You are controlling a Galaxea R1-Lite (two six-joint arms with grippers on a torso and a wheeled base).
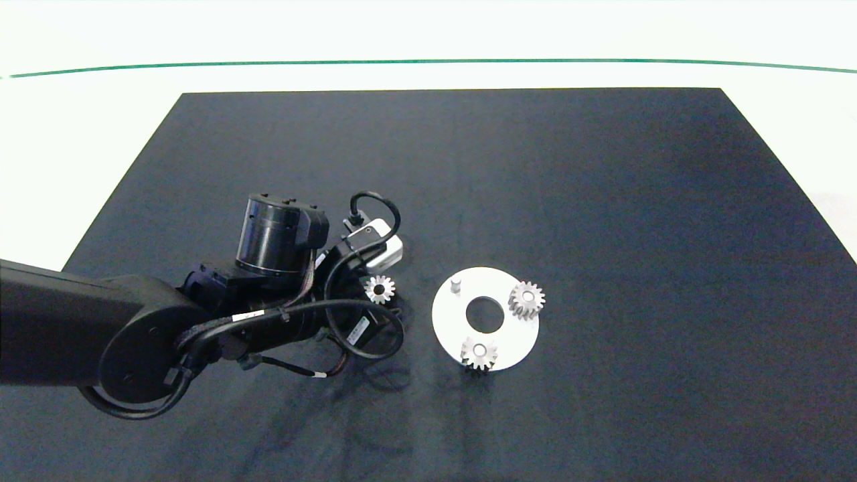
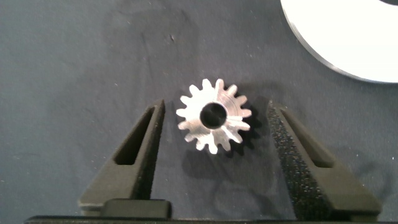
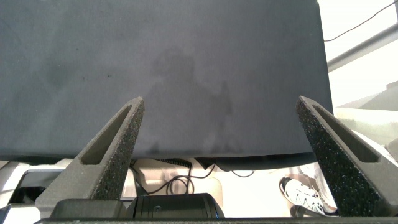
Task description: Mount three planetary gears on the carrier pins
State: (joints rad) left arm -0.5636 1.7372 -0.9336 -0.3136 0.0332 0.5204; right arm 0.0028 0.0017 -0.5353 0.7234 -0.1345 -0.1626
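Observation:
The planetary gear needs its centre hole free for the bare carrier pin, so my left gripper should next grab the gear by its toothed rim [image 1: 390, 289].
A white disc [image 1: 447, 320] with a large centre hole lies on the dark mat. Two silver gears [image 1: 527, 299] [image 1: 479, 353] sit on its pins, and one bare carrier pin [image 1: 456, 286] stands at its far-left part. A third gear [image 1: 380, 289] [image 2: 213, 116] lies flat on the mat left of the disc. My left gripper [image 2: 214, 115] is open around this gear, a finger on each side, neither touching it. The disc's edge [image 2: 348, 43] shows beyond the gear in the left wrist view. My right gripper [image 3: 221, 112] is open and holds nothing, off the head view.
The dark mat [image 1: 602, 201] covers the whole top of a table. My left arm [image 1: 134, 321] with its cables reaches in from the left. Past the mat's edge, the right wrist view shows cables and a shoe [image 3: 305, 193] on the floor.

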